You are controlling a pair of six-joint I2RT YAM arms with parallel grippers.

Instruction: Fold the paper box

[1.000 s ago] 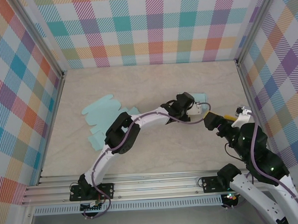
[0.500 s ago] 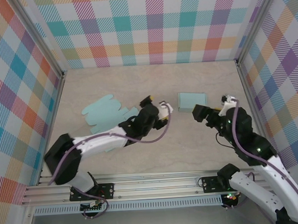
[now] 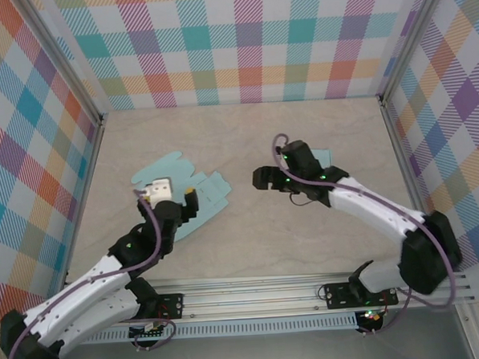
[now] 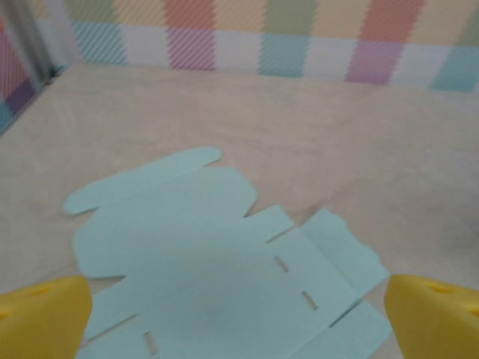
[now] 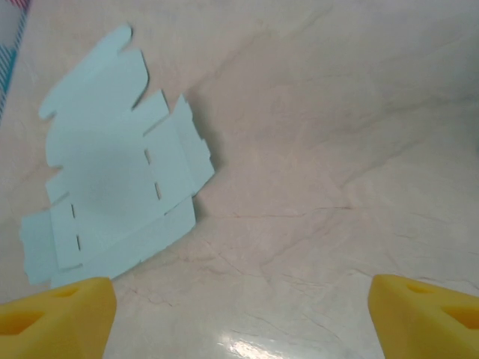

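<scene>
I need to pinch the paper box's side flap beside the slots by its outer edge next, using my right gripper. That leaves my left gripper room to fold.
The paper box point(image 3: 212, 186) is a flat, light blue cutout with flaps and slots, lying unfolded on the left half of the table. My left gripper point(image 3: 170, 198) hovers over its near part. In the left wrist view the box point(image 4: 217, 247) spreads out just ahead, and the yellow fingertips point(image 4: 45, 314) stand wide apart, open and holding nothing. My right gripper point(image 3: 262, 179) is near the table's middle, to the right of the box and apart from it. It is open over bare table point(image 5: 299, 224), with the box point(image 5: 112, 164) at the upper left of its view.
A small light blue folded rectangle point(image 3: 324, 154) lies at the back right, partly behind my right arm point(image 3: 361, 204). Checked walls and metal posts point(image 3: 93, 143) close in the table on three sides. A metal rail point(image 3: 254, 295) runs along the near edge.
Both arms swung left. The left gripper went from the table's middle back to above the flat box. The right gripper came from the right side to the middle.
</scene>
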